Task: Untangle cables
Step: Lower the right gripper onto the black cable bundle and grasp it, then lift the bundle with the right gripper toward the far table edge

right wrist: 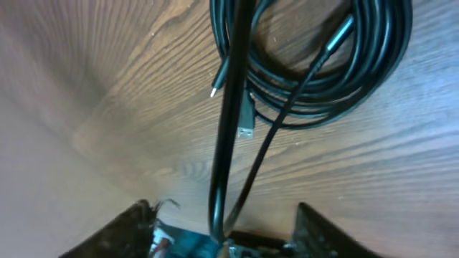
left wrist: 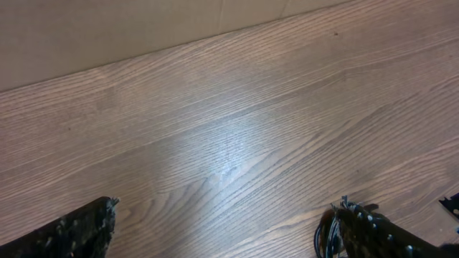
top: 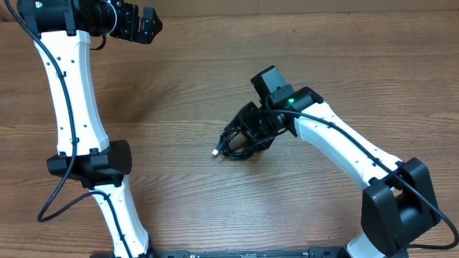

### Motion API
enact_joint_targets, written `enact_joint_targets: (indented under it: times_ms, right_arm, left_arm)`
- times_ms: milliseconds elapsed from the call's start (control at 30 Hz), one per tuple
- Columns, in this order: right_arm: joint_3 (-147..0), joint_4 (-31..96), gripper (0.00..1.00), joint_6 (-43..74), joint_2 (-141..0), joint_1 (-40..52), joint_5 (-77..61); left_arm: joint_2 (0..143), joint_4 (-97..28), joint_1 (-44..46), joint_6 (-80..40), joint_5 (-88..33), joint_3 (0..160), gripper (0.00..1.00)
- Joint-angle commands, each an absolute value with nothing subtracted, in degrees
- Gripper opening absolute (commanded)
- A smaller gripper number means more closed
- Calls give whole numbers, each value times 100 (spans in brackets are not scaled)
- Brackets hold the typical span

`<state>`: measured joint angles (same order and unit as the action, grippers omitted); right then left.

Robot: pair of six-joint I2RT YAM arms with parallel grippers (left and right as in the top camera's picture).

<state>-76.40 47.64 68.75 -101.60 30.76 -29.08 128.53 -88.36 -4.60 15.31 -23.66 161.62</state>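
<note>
I will next use my right gripper to grab the black pieces of cable that run out from the coil, and leave the coil point(right wrist: 344, 72) for my left gripper to untangle.
The cables point(top: 235, 145) are thin black cords in a small coil at the table's middle, with a silvery plug point(top: 216, 152) pointing left. My right gripper point(top: 252, 130) hangs right over the coil. In the right wrist view its fingers point(right wrist: 226, 208) are partly open, and two black strands run between them up to the coil point(right wrist: 344, 72). A silvery USB plug point(right wrist: 246, 130) and a thinner plug point(right wrist: 219, 84) lie loose by the coil. My left gripper point(top: 145, 25) is far off at the back left, open and empty point(left wrist: 226, 208).
The wooden table point(top: 179, 93) is bare around the coil. The left arm's white links point(top: 72, 93) and its black wire point(top: 50, 201) stand along the left side. A pale wall point(left wrist: 107, 29) borders the table's far edge.
</note>
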Motion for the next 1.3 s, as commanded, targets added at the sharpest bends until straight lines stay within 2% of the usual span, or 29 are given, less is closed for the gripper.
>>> enact_joint_targets:
  times_ms: [0, 67, 100, 167, 267, 367, 433, 467, 633, 867, 1267]
  right_arm:
    - [-7675, 4764, 61, 6877, -10235, 3070, -2724]
    - [-7675, 4766, 57, 6879, -10278, 3070, -2727]
    - [-7675, 4766, 58, 6877, -10307, 3070, -2729]
    - [-7675, 4766, 64, 6875, -10385, 3081, -2731]
    - [-7675, 4755, 62, 6829, -10501, 3079, -2860]
    - [-7675, 4587, 42, 6665, -10549, 3079, -2978]
    - [-7675, 4523, 10, 6600, -10554, 3079, -2989]
    - [-7677, 4501, 4, 6598, -10554, 3079, -2991]
    - [-7817, 4241, 4, 6064, -10545, 2989, -3267]
    - [-9623, 4445, 4, 4880, -10545, 2593, -3194]
    - [-13255, 6477, 4, 4001, -10545, 2147, -1634]
  left_arm:
    - [12696, -8844, -449, 1673, -2213, 16258, 99]
    - [12696, -8842, -449, 1673, -2185, 16258, 99]
    - [12696, -8842, -449, 1673, -2185, 16258, 100]
    - [12696, -8842, -449, 1673, -2182, 16258, 100]
    - [12696, -8844, -449, 1673, -2185, 16258, 99]
    - [12696, -8840, -449, 1673, -2182, 16258, 100]
    - [12696, -8840, -449, 1673, -2182, 16258, 100]
    - [12696, -8842, -449, 1673, -2182, 16258, 100]
    - [12696, -8838, -449, 1673, -2187, 16258, 99]
    - [12696, -8801, -447, 1671, -2213, 16258, 99]
    - [12720, -8641, -447, 1385, -2781, 16236, 100]
